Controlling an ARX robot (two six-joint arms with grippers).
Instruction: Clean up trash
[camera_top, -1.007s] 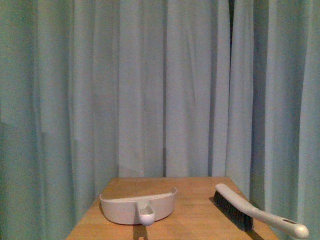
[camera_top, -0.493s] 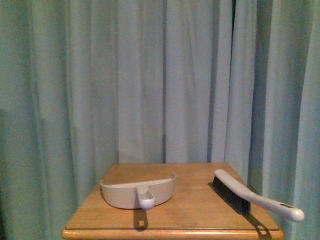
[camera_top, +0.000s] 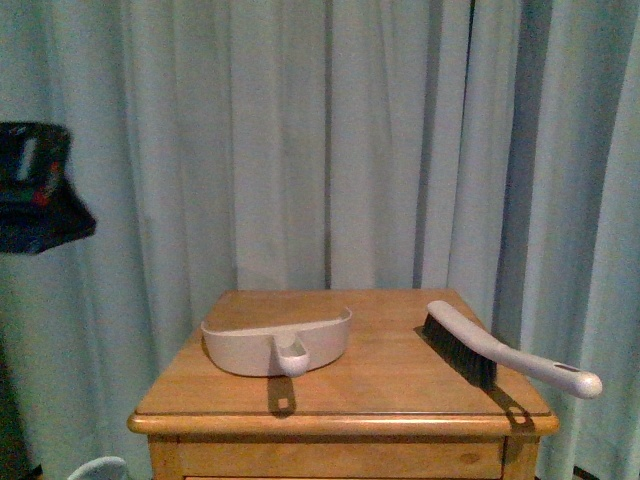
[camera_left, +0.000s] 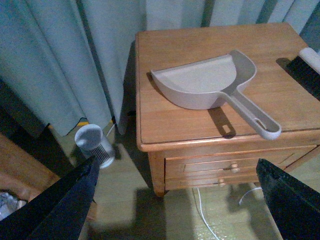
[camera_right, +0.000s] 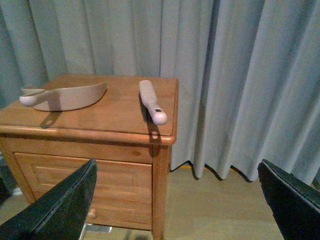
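I should clean up the trash next, so my left gripper needs to grab the pale pink dustpan (camera_top: 277, 344) by its handle (camera_top: 292, 356).
A pale pink dustpan (camera_top: 277, 344) lies on the wooden bedside table (camera_top: 400, 405), handle toward me. A brush (camera_top: 490, 355) with black bristles lies to its right, handle over the table's right edge. My left gripper (camera_left: 185, 210) is open and empty, high above the floor in front of the table's left corner, with the dustpan (camera_left: 210, 85) beyond it. My right gripper (camera_right: 180, 205) is open and empty, out past the table's right side. A crumpled whitish bit (camera_left: 6, 202) shows at the edge of the left wrist view, cut off. I cannot tell if it is the trash.
Pale curtains (camera_top: 330, 150) hang close behind and beside the table. A small white round fan (camera_left: 94, 145) stands on the floor by the table's left leg. A white cable (camera_left: 200, 212) lies on the floor under the drawers (camera_left: 225, 167). A dark part of my left arm (camera_top: 35, 195) shows at the left.
The front view has shifted, so the table sits higher in the picture and its front edge shows. A dark part of my left arm has come into view. Dustpan and brush lie as before.
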